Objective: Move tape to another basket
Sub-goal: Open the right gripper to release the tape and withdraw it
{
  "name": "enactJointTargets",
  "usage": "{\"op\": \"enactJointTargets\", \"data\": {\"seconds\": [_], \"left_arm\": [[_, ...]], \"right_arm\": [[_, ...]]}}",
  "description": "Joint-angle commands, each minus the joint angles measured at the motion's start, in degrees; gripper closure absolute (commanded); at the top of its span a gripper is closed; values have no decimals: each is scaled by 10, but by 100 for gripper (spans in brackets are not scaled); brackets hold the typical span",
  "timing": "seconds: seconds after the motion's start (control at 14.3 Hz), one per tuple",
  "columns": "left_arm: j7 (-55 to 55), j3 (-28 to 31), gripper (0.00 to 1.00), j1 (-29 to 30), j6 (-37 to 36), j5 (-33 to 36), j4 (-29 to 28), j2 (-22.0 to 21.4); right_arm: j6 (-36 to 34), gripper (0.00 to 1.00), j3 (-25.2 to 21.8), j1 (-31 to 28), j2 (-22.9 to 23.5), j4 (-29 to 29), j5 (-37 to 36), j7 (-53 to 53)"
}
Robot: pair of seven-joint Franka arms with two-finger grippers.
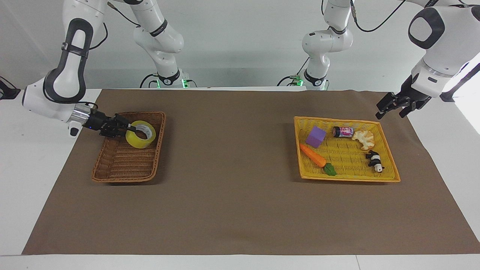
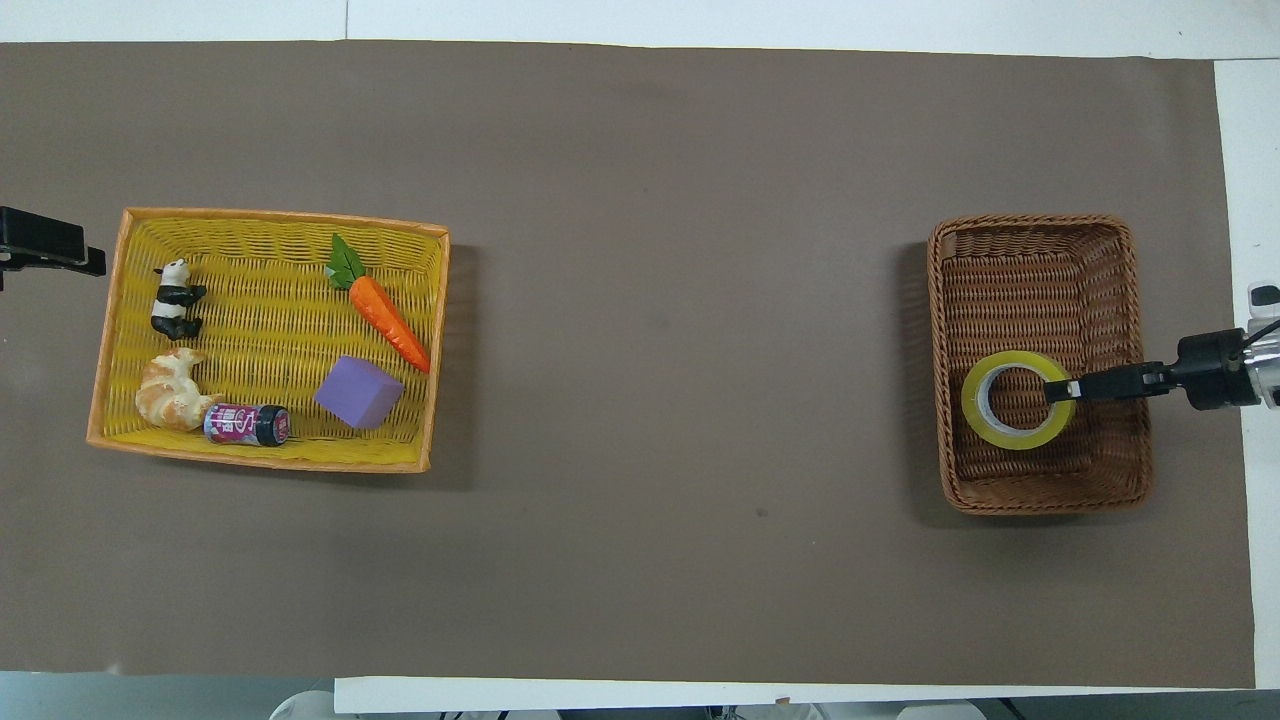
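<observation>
The yellow tape's lower edge is low in the dark-brown wicker basket, so it is time for my right gripper to release the tape.
The tape [image 1: 140,134], a yellow roll with a white core, sits low and tilted in the dark-brown wicker basket [image 1: 123,165], in the half nearer to the robots. My right gripper [image 1: 129,129] is shut on the tape's wall, one finger inside the core. From overhead, the tape [image 2: 1015,400] lies within the basket [image 2: 1040,260] with the right gripper [image 2: 1060,389] reaching in over the rim. My left gripper [image 1: 390,111] hangs open and empty over the mat, beside the yellow basket's corner; only its tip [image 2: 50,245] shows overhead.
A yellow-orange woven basket [image 1: 386,150] at the left arm's end holds a purple block [image 1: 315,136], a carrot [image 1: 315,157], a small can [image 1: 343,131], an orange-and-white toy animal [image 1: 363,138] and a panda figure [image 1: 374,160]. A brown mat [image 1: 232,168] covers the table.
</observation>
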Motion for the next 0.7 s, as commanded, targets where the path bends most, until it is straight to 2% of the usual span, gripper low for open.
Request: {"op": "enactJointTargets", "data": {"seconds": [0.0,0.07,0.14,0.28,0.63], "left_arm": [[5,-2,0,0,-4,13,-6,-6],[5,-2,0,0,-4,13,-6,-6],[5,-2,0,0,-4,13,-6,-6],[5,-4,0,-6,-4,13,-3,-6],[7,-4,0,0,-13,30,0,-8]], "right_arm": [[28,52,4,0,-9,-13,-33,-12],[30,8,4,0,-9,-12,-37,-11],[33,0,4,0,-7,-8,-40,-12],[36,0,4,1,-6,15,-68,-11],[36,0,5,50,-23,91,-154,3]]}}
